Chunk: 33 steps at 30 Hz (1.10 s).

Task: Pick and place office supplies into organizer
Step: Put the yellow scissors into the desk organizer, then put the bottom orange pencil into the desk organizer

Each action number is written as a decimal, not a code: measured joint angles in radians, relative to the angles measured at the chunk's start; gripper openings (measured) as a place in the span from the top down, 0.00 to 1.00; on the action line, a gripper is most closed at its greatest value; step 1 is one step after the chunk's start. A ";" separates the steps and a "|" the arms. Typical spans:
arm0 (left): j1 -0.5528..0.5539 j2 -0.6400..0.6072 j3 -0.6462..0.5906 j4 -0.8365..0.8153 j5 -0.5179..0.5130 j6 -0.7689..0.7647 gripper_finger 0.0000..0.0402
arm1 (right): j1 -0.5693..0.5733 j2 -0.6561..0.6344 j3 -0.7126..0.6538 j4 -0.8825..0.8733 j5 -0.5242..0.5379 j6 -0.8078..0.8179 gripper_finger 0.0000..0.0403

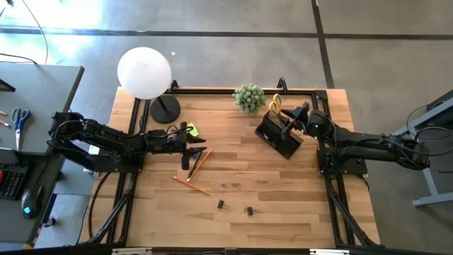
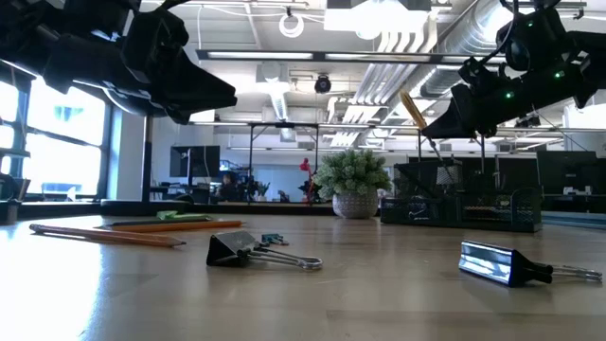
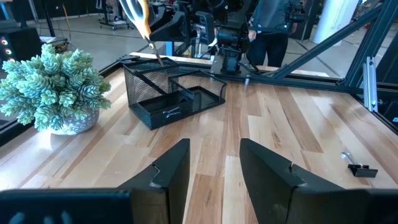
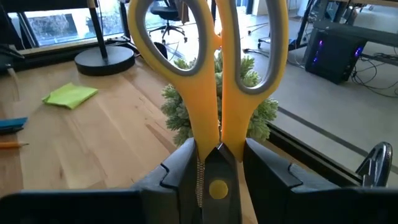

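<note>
The yellow-handled scissors point blades-down inside the black mesh organizer's rim (image 1: 272,129), so my right gripper opens next.
My right gripper (image 4: 217,155) is shut on the yellow-handled scissors (image 1: 274,105) above the black mesh organizer (image 1: 280,136) at the table's far right. The scissors are tilted, and their dark blades (image 3: 155,58) point down into the organizer. My left gripper (image 3: 214,163) is open and hovers over bare wood at the table's left (image 1: 192,150). It touches nothing. The lime-green sticky-note pad (image 1: 191,131) lies beside it, and the orange and dark pencils (image 1: 197,164) lie just near of it. Two binder clips (image 1: 224,205) (image 1: 249,210) lie toward the near edge. A small blue object (image 4: 12,124) lies near the binder clips. My right gripper pinches the scissors between its two fingers at the pivot (image 4: 217,175), just below where the yellow handles (image 4: 214,74) meet. The handles stick out beyond the fingertips, up and toward the far left. The scissors are lifted and tilted, and the blades are hidden under the gripper in its wrist view.
A green potted plant (image 1: 249,98) stands at the far edge, just left of the organizer. A lamp with a white globe (image 1: 144,71) and a round black base (image 1: 164,110) stands at the far left. A black frame (image 1: 333,184) rims the table. A person (image 3: 268,25) stands beyond the right side.
</note>
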 joint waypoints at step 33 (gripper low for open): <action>0.000 0.000 0.000 -0.001 0.001 -0.001 0.68 | 0.004 -0.001 0.000 0.013 0.068 0.045 0.38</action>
